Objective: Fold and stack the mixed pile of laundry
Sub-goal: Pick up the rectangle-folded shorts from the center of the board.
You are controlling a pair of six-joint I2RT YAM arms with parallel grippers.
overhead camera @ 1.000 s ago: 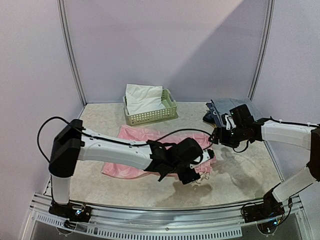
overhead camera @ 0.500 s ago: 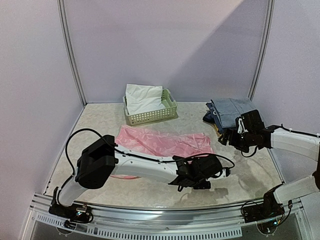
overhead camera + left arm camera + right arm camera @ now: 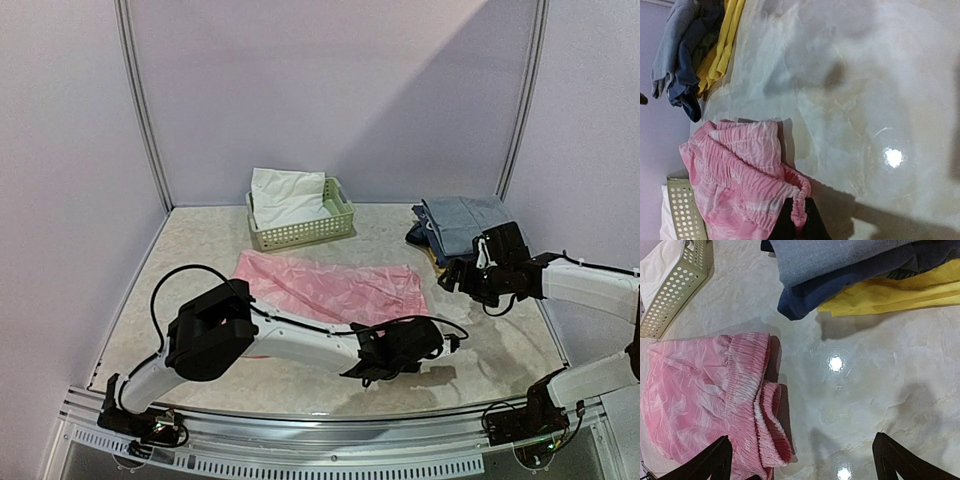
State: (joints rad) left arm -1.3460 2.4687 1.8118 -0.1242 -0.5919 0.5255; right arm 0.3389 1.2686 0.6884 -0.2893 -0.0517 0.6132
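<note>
The pink garment (image 3: 330, 285) has to be folded over the flat body, so the robot's right gripper needs to grab it next by the open edge of its gathered waistband (image 3: 414, 278).
The pink garment (image 3: 330, 285) lies spread flat in the middle of the table, its gathered waistband to the right. My left gripper (image 3: 425, 335) sits low at the near right corner of it. In the left wrist view the black fingers (image 3: 785, 222) are shut on a fold of the pink waistband (image 3: 799, 200). My right gripper (image 3: 455, 278) hovers just right of the waistband, open and empty; its fingertips (image 3: 715, 460) stand wide apart over bare table beside the pink garment (image 3: 700, 390). The white piece (image 3: 285, 195) lies in the basket.
A pale green lattice basket (image 3: 300, 232) stands at the back centre. Folded dark blue and yellow clothes (image 3: 460, 220) are stacked at the back right, just behind the right gripper. Metal frame posts rise at both back corners.
The left gripper has shut on the pink waistband's near corner after sliding toward the front right. The right gripper drew back to the right and opened wide. The pink garment now lies flatter.
</note>
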